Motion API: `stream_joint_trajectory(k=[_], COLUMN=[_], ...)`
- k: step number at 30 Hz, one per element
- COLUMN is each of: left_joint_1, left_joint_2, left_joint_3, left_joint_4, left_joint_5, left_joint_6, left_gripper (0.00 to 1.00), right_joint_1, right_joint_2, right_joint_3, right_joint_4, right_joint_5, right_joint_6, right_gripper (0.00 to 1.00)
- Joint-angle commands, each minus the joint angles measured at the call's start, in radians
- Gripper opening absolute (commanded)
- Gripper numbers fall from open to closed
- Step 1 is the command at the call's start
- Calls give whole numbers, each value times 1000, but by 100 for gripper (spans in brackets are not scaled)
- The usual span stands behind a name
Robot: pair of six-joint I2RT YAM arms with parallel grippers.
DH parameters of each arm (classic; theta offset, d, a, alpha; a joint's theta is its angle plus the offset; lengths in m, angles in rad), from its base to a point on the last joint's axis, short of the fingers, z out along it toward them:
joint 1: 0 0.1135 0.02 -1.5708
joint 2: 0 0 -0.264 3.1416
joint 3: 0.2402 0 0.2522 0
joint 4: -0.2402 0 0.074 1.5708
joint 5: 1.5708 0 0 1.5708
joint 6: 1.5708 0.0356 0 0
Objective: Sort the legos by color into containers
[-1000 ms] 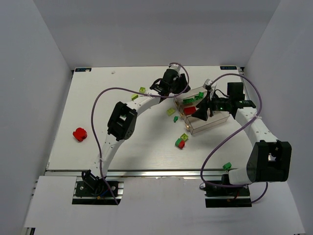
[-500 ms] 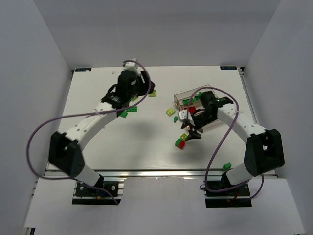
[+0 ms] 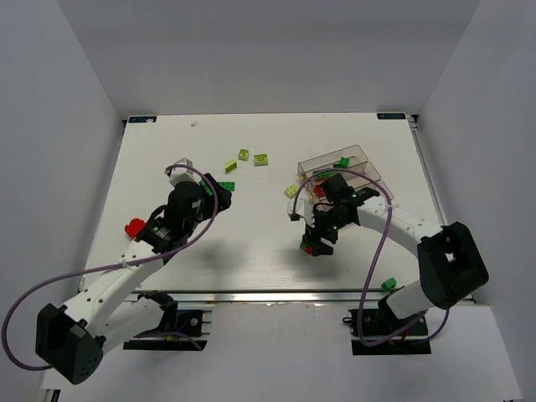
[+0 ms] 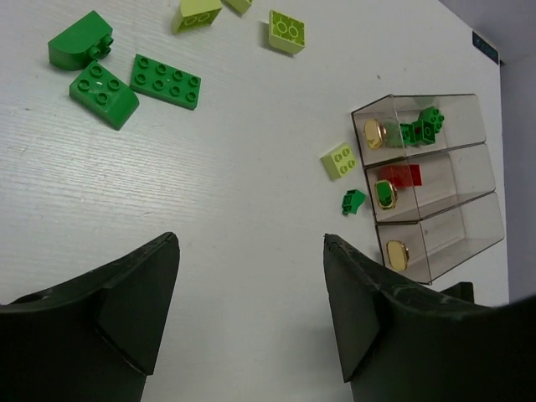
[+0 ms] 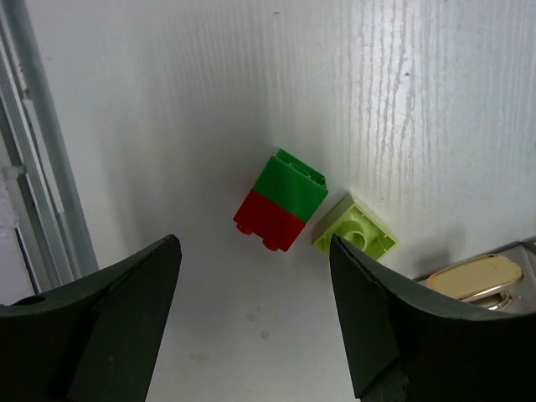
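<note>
The joined lego should be held by its red half (image 5: 269, 220), so my right gripper needs to grab it there and leave the green half free.
The containers (image 3: 358, 152) (image 4: 469, 180) are three joined clear bins at the back right. Dark green legos (image 4: 423, 130) lie in one bin, a red one (image 4: 402, 175) in the middle bin. My right gripper (image 3: 322, 232) (image 5: 253, 243) hangs open over the table in front of the bins, just short of a joined green-and-red lego (image 3: 311, 245) (image 5: 280, 201) and a lime lego (image 5: 354, 234). My left gripper (image 3: 203, 191) (image 4: 249, 239) is open and empty at centre left, near three dark green legos (image 3: 228, 186) (image 4: 166, 81). Lime legos (image 3: 261, 159) (image 4: 286, 29) lie farther back.
A red lego (image 3: 134, 227) sits at the far left. A lime brick (image 4: 340, 160) and a tiny green one (image 4: 353, 201) lie beside the bins. One green brick (image 3: 389, 284) rests by the right arm's base. The table's metal front rail (image 5: 42, 167) runs close to the right gripper.
The left arm swung from the back of the table toward centre left and its jaws opened wider. The right gripper left the bins and came down over the green-and-red lego.
</note>
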Motion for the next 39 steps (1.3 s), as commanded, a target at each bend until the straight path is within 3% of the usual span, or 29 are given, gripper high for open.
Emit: stream_joint_trajectory(k=[1,15,26,39], left_joint_1=[-2,-2,-2,-2], left_joint_2=[-57,-101,-100,-97], left_joint_3=[-14,-46,-58,-60], left_joint_4=[8,-10,-11,-15], left_joint_5=[-51,-60,-60,-58], left_joint_6=[-42,-71,-79,-85], left_gripper=[80,80,80,80], right_joint_1=[25,37,40,81], right_joint_2=[-30,-40,-11,62], right_joint_3=[-12,-52,-64,-65], right_joint_4=[106,75,26,134], right_joint_5=[95,106,124,193], right_joint_6=[164,220,319,427], right_gripper=[76,67,70,70])
